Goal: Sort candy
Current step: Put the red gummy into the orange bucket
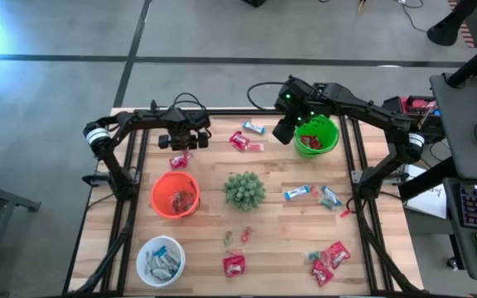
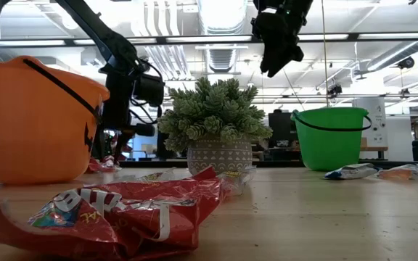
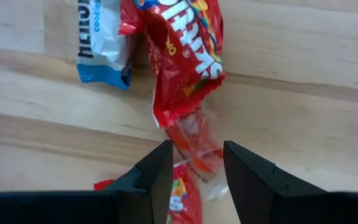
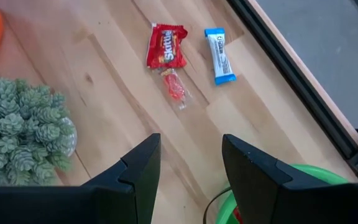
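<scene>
Both fingers reach down alongside its near end [image 3: 211, 179], next to the red packet [image 3: 184, 206], so it is time for my left gripper to close, which would catch the clear-and-red wrapped piece.
Candy lies scattered on the wooden table [image 1: 280, 240]. My left gripper [image 1: 179, 147] points down, open, just above the far-left boards. In the left wrist view [image 3: 194, 167] its fingers stand on either side of a small clear-and-red wrapped piece [image 3: 194, 146] and a red packet [image 3: 180, 198]. Beyond them lie a larger red packet [image 3: 182, 50] and a blue-and-white bar [image 3: 101, 43]. My right gripper [image 1: 286, 128] hangs open and empty, high beside the green bowl [image 1: 331, 132]. Its wrist view shows a red packet [image 4: 166, 46], a red piece [image 4: 176, 87] and a blue-and-white bar [image 4: 219, 56] flat on the wood.
An orange bowl [image 1: 157, 199], a white bowl [image 1: 146, 250] and the green bowl hold sorted candy. A spiky green plant [image 1: 244, 190] stands mid-table. Loose bars [image 1: 298, 193] and red packets [image 1: 330, 257] [image 1: 234, 265] lie toward the near and right sides. Black rails [image 1: 131, 207] run along both table sides.
</scene>
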You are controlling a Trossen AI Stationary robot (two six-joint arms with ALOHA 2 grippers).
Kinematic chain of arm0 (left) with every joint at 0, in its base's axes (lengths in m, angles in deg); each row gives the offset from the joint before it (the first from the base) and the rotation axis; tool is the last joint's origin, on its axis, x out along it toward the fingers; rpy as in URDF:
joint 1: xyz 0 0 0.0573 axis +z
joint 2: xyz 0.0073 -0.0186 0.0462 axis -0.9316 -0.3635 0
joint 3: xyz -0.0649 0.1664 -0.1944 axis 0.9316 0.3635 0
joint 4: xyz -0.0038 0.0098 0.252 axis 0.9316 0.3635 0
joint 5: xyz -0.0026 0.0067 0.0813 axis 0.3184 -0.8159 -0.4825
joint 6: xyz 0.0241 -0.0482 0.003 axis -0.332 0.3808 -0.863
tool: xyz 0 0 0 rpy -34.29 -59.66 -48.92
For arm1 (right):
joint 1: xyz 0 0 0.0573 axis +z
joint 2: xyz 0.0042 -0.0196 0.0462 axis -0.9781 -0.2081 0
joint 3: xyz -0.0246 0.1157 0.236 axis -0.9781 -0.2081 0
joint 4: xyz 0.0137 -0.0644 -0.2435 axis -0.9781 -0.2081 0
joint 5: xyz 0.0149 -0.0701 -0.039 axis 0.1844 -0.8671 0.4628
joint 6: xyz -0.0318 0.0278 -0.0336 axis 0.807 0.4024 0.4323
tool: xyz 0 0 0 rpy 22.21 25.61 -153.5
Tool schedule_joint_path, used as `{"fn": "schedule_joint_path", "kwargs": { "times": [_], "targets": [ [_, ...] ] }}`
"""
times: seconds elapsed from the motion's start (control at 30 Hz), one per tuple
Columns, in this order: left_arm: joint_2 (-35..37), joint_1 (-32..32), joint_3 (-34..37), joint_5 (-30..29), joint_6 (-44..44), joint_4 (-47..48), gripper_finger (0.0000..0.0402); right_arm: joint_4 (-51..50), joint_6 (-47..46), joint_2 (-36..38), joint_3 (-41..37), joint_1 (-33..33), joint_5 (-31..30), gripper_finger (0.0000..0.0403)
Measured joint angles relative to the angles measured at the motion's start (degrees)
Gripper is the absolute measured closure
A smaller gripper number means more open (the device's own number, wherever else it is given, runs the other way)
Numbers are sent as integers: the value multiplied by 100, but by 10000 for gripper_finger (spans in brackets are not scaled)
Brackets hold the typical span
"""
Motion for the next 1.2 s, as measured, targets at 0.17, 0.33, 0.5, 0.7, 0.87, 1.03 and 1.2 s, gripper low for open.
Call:
{"fn": "schedule_joint_path", "kwargs": {
  "times": [0.17,0.33,0.5,0.7,0.87,1.03,1.2],
  "targets": [
    [-151,-1,0,-4,-64,-13,282,-44,-3,0,0,0,0,239],
    [-167,-2,0,-2,-183,-50,314,-65,-1,2,0,0,-1,239],
    [-162,-1,0,-6,-188,-67,369,-72,0,2,0,0,-2,239],
    [-160,-1,0,-7,-216,-72,396,-73,4,4,0,0,-7,239],
    [-109,-41,0,88,-341,-93,401,-76,4,7,0,0,-12,239],
    [147,-146,-2,152,-561,-87,401,-76,15,7,0,0,-18,239],
    [544,-257,-7,301,-1042,-86,401,-73,28,7,0,0,-20,239]
  ]
}}
